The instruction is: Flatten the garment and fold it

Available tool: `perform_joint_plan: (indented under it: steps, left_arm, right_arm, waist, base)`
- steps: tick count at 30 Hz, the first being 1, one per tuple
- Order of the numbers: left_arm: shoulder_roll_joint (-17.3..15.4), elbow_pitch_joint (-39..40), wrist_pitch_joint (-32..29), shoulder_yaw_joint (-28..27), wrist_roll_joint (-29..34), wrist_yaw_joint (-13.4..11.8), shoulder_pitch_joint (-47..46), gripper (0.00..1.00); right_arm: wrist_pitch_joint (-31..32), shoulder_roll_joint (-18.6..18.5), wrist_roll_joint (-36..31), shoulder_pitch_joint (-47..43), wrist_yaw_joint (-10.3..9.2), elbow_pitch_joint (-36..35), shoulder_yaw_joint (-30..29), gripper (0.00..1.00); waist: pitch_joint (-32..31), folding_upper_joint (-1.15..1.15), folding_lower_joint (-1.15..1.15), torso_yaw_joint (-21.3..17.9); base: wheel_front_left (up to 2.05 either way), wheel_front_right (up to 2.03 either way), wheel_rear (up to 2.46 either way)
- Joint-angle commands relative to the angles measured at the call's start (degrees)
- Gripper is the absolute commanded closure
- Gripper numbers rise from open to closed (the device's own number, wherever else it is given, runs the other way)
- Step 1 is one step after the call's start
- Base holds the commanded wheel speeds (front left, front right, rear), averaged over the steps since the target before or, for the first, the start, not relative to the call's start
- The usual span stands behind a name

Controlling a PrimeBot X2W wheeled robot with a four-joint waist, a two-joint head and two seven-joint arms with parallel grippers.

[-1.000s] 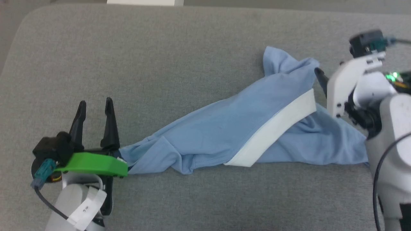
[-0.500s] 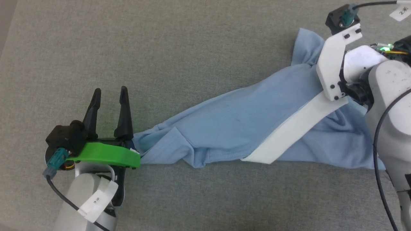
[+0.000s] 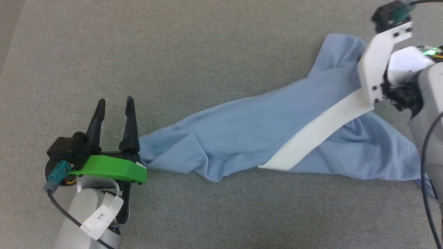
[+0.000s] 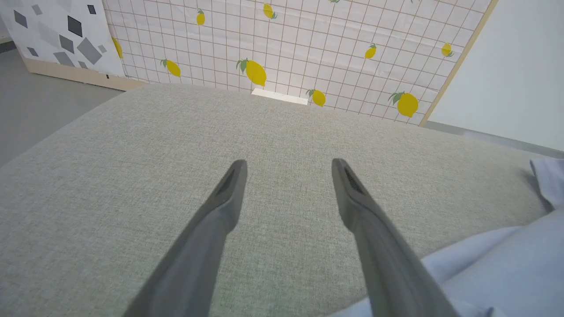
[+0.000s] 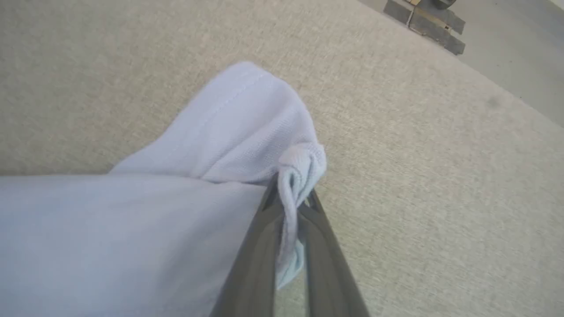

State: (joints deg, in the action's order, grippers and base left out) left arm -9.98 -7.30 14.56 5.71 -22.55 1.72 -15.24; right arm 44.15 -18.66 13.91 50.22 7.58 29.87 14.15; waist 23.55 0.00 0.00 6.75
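The garment's folds stand up at its narrow crumpled end point(image 3: 160, 150), and the left gripper needs to grab the garment point(image 3: 249, 128) there.
The garment point(image 3: 249, 128), light blue with a white band point(image 3: 322, 131), lies stretched in a long crumpled strip across the grey cushion point(image 3: 207, 52). My left gripper point(image 3: 114, 102) stands open beside the strip's left end, its right finger point(image 3: 130, 131) against the cloth and nothing between the fingers. In the left wrist view the left gripper point(image 4: 288, 163) points over bare cushion, with the garment point(image 4: 506, 264) at the lower right. My right wrist mount point(image 3: 384, 65) covers the garment's far right end. The right gripper point(image 5: 293, 193) is shut on a bunched fold of the garment point(image 5: 176, 211).
A lemon-patterned tiled panel point(image 4: 286, 44) stands beyond the cushion's far edge, with a plain white wall point(image 4: 520, 66) to its right. A dark low object point(image 5: 423, 17) sits on the floor past the cushion. The cushion's left edge point(image 3: 10, 52) shows at the upper left.
The right gripper has shut on a fold at the garment's right end. The head camera has shifted. The left gripper stays open at the left end.
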Motion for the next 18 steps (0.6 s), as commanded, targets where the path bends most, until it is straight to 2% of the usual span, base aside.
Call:
perform_joint_plan:
  steps: [1,6,10,13,18]
  left_arm:
    - [-0.67,-0.04,0.42,-0.36,0.61,0.09,0.39,0.0]
    - [-1.32,0.61,0.14,-0.68,0.46,-0.22,1.63,0.0]
    - [-1.65,1.4,-0.43,-0.7,0.26,-0.5,2.29,0.0]
    - [-1.81,1.9,-0.8,-0.7,0.06,-0.7,2.66,0.0]
    - [-1.85,2.15,-1.33,-0.46,-0.36,-0.73,2.81,0.0]
  right_arm:
    - [-1.39,-0.38,-0.01,-0.65,-0.09,-0.42,-1.67,1.0]
    - [-4.65,-1.63,-0.55,-4.02,-0.09,-3.6,-9.79,1.0]
    - [-5.78,-1.55,-1.31,-11.38,-0.09,-8.0,-17.76,1.0]
    - [-4.68,0.71,-0.67,-19.59,-0.09,-11.3,-21.61,1.0]
    - [-2.64,6.77,0.98,-31.3,-0.09,-15.73,-23.26,1.0]
  waist:
    - [-3.21,0.0,0.0,-2.78]
    - [-5.95,0.0,0.0,-5.21]
    - [-7.07,0.0,0.0,-6.32]
    - [-7.44,0.0,0.0,-6.8]
    - [-7.48,0.0,0.0,-7.05]
  base:
    - [0.0,0.0,0.0]
    - [0.0,0.0,0.0]
    - [0.0,0.0,0.0]
    - [0.0,0.0,0.0]
    - [0.0,0.0,0.0]
